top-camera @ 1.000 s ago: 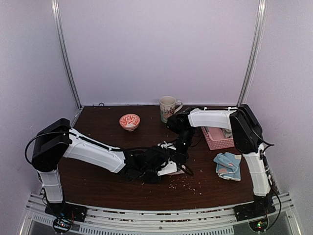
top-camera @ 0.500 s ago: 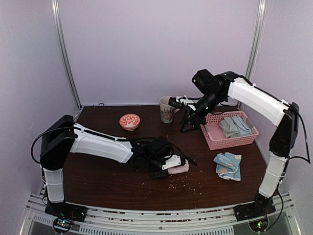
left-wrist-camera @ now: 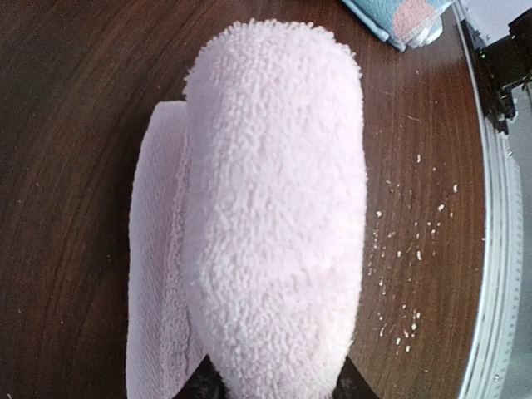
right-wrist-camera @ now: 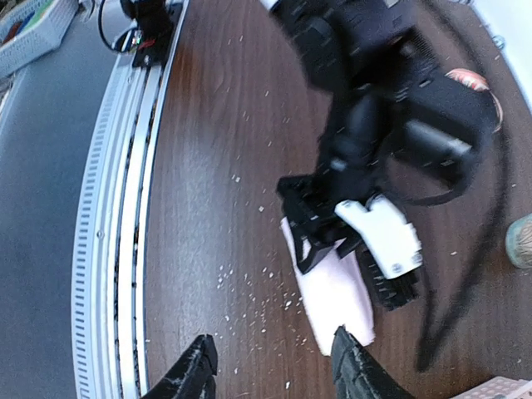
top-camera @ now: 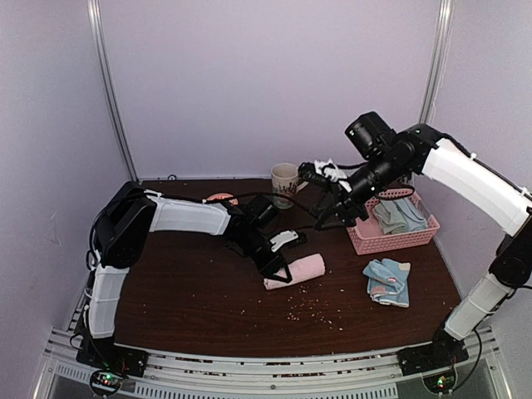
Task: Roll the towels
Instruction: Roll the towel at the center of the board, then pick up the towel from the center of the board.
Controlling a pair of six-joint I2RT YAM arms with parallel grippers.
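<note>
The rolled pink towel should lie rolled in the basket, so my right gripper will next grab it at the end my left gripper leaves free (top-camera: 311, 267) (right-wrist-camera: 340, 314).
A pale pink towel (top-camera: 301, 269) lies rolled on the brown table; it fills the left wrist view (left-wrist-camera: 274, 208) and shows in the right wrist view (right-wrist-camera: 337, 299). My left gripper (top-camera: 281, 268) sits at its left end, fingers pressed on either side of the roll (left-wrist-camera: 274, 384); its body also shows in the right wrist view (right-wrist-camera: 332, 224). My right gripper (top-camera: 331, 214) hangs open and empty in the air above the table, behind the roll (right-wrist-camera: 274, 370). A light blue towel with pink-white patches (top-camera: 388, 281) lies flat at the right. Sage green and pale blue towels (top-camera: 399, 214) lie in the basket.
A pink lattice basket (top-camera: 376, 239) stands at the back right. A mug (top-camera: 285, 179) and a red-patterned bowl (top-camera: 218, 198) stand at the back. White crumbs (top-camera: 312, 309) lie in front of the roll. A metal rail (left-wrist-camera: 499, 216) runs along the table's near edge.
My right arm lifted off the pink towel and swung up and back right. My left gripper turned and moved back left; the pink roll is now uncovered.
</note>
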